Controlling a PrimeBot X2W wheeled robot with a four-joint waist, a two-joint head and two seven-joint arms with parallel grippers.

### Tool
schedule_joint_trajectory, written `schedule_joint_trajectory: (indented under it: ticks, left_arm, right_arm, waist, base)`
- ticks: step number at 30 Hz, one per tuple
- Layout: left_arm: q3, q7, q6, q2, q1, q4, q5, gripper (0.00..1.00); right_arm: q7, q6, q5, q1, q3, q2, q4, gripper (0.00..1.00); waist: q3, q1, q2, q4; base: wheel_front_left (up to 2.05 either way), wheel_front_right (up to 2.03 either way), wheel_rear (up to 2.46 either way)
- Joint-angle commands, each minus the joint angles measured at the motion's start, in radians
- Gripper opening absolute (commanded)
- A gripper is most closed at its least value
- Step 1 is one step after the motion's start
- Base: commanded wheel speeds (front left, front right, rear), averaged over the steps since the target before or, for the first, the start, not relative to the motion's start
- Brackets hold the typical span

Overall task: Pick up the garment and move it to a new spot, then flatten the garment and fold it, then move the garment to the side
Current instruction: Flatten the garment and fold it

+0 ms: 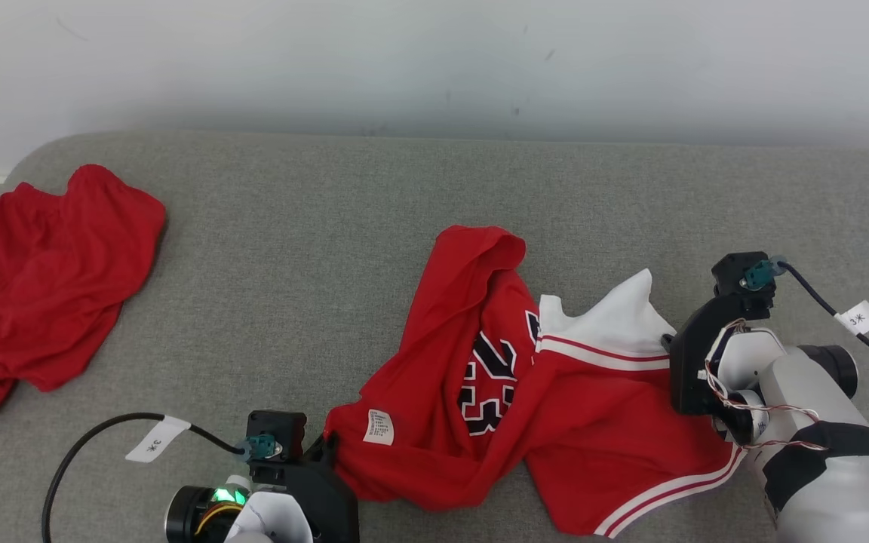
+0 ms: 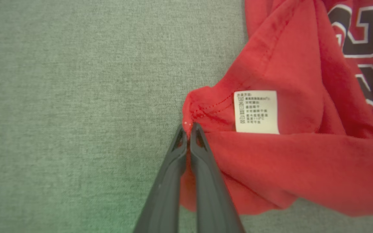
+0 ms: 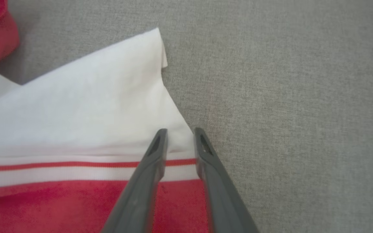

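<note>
I should next grab the white flap point(image 1: 615, 317) by its far corner with my right gripper. Then the jersey can be spread flat for folding.
The garment point(image 1: 525, 392) is a red jersey with a black number and white striped trim, lying rumpled on the grey surface right of centre. My left gripper point(image 2: 189, 127) is shut on a bunched red corner of the garment point(image 2: 287, 161), just beside its white care label point(image 2: 256, 111); in the head view this gripper point(image 1: 325, 445) sits at the jersey's lower left end. My right gripper point(image 3: 180, 132) stands open, its fingers straddling the garment's striped hem point(image 3: 76, 165) at the right edge, with cloth in the gap. In the head view the right gripper point(image 1: 668, 345) meets the white flap point(image 1: 615, 317).
A second red cloth point(image 1: 42, 302) lies crumpled at the far left of the grey padded surface point(image 1: 291, 264). A white wall point(image 1: 434, 60) runs along the back. Black tagged cables point(image 1: 102, 430) trail from both wrists.
</note>
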Motion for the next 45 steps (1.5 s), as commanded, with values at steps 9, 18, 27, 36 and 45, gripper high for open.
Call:
schedule_joint_trajectory:
  ticks: [9, 18, 27, 36, 45]
  left_arm:
    - [0.000, 0.009, 0.011, 0.015, 0.024, 0.004, -0.020, 0.00]
    - [-0.003, 0.016, 0.021, 0.020, 0.037, -0.010, -0.025, 0.00]
    - [-0.007, 0.019, 0.024, 0.032, 0.046, -0.035, -0.028, 0.00]
    - [-0.027, 0.017, 0.020, 0.024, 0.006, -0.064, -0.011, 0.00]
    - [-0.041, 0.000, 0.013, 0.006, -0.026, -0.072, -0.005, 0.00]
  right_arm:
    - [0.063, 0.004, 0.062, 0.061, 0.061, -0.031, -0.010, 0.00]
    - [0.267, 0.004, 0.156, 0.165, 0.146, -0.096, -0.106, 0.00]
    - [0.212, 0.003, 0.085, 0.153, -0.011, -0.124, -0.345, 1.00]
    - [0.178, 0.003, -0.057, 0.073, -0.078, -0.080, -0.287, 1.00]
    - [0.158, 0.003, -0.111, -0.001, -0.065, -0.059, -0.134, 1.00]
  waist:
    - [-0.036, 0.0000, -0.0001, -0.029]
    - [-0.064, 0.0000, -0.0001, -0.031]
    - [-0.058, 0.0000, -0.0001, -0.022]
    - [0.007, 0.0000, -0.0001, 0.037]
    - [0.073, 0.0000, -0.0001, 0.089]
  base:
    - [0.00, 0.00, 0.00]
    - [0.00, 0.00, 0.00]
    - [0.00, 0.00, 0.00]
    - [0.00, 0.00, 0.00]
    - [0.00, 0.00, 0.00]
